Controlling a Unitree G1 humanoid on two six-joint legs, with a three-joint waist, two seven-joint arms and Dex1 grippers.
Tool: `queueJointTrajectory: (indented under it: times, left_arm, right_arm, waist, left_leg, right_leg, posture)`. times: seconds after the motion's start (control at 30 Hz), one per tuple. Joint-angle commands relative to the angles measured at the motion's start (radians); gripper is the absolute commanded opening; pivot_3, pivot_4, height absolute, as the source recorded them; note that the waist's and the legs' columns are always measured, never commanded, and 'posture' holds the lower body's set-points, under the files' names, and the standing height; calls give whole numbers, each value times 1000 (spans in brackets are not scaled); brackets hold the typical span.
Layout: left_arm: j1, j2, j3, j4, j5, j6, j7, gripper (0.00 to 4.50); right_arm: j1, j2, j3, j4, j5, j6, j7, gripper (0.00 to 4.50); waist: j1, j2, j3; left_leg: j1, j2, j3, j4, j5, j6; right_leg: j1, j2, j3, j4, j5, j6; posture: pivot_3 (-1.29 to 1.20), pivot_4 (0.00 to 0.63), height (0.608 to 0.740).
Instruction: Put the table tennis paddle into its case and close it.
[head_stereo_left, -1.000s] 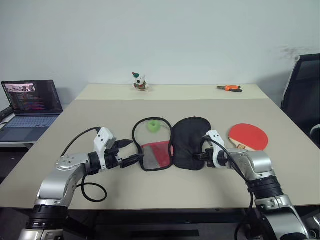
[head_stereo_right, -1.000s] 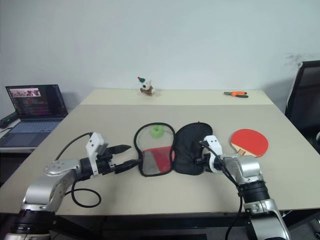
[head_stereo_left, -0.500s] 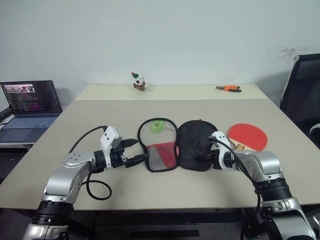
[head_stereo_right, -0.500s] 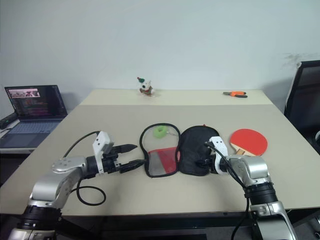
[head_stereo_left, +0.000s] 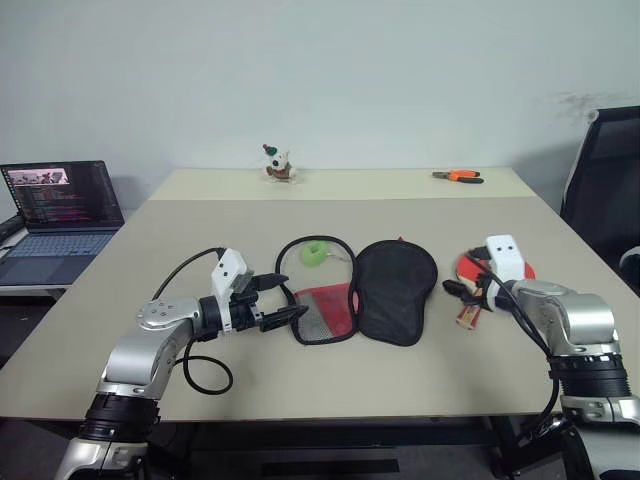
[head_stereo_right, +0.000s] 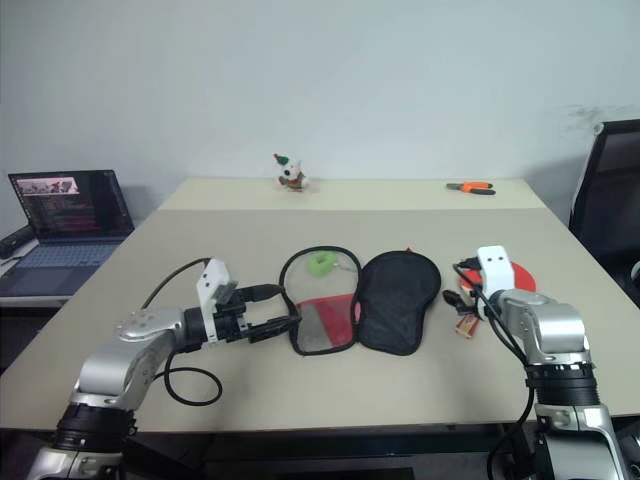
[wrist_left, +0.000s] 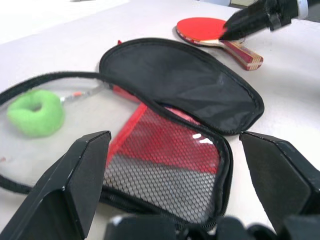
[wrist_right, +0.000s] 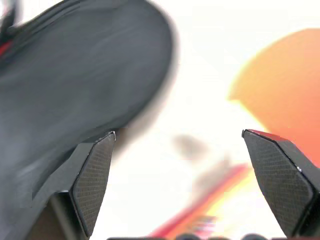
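Note:
The paddle's handle is still out of reach of my right gripper's fingertips, so I would miss if I closed now and need to first move down about 5 cm toward it.
The case (head_stereo_left: 360, 292) lies unzipped and spread flat mid-table: a red-lined mesh half (head_stereo_left: 325, 312) on the left, a black flap (head_stereo_left: 395, 290) on the right, and a green ring (head_stereo_left: 316, 252) inside the zip loop. The table tennis paddle (wrist_left: 202, 27) lies red face up to the right of the case, its wooden handle (head_stereo_left: 466, 318) toward the near edge. My right gripper (head_stereo_left: 460, 290) hovers open over the paddle's neck, holding nothing. My left gripper (head_stereo_left: 285, 300) is open beside the mesh half's left edge, its fingers (wrist_left: 75, 185) spread wide.
An open laptop (head_stereo_left: 60, 215) sits on a side table at the left. A small toy figure (head_stereo_left: 278, 165) and orange pliers (head_stereo_left: 458, 177) lie at the table's far edge. A black chair (head_stereo_left: 605, 190) stands at the right.
My right gripper let go of the case's black flap, opened, and swung right and up to the paddle. Before that the case slid a little to the right. The left gripper crept right.

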Motion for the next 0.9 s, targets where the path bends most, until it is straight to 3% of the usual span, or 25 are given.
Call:
queueJointTrajectory:
  times: [0.03,0.3,0.9]
  left_arm:
    - [-46,-9,-14,19,12,-37,-20,4500]
    - [-86,-21,-31,65,29,-65,-33,4500]
    - [-84,-22,-17,57,35,-65,-12,4500]
  right_arm:
    - [42,130,-64,-118,-53,43,-192,4481]
    - [68,315,-78,-183,-126,52,-380,4481]
    - [27,341,-125,-41,-175,-38,-471,4481]
  waist:
    - [0,0,0]
    - [0,0,0]
    - [0,0,0]
  left_leg:
    - [0,1,0,0,0,0]
    - [0,3,2,0,0,0]
    - [0,3,3,0,0,0]
  right_leg:
    - [0,0,0,0,0,0]
    - [-1,2,1,1,0,0]
    - [-1,5,2,1,0,0]
  posture:
    - [0,150,740]
    - [0,150,740]
    - [0,150,740]
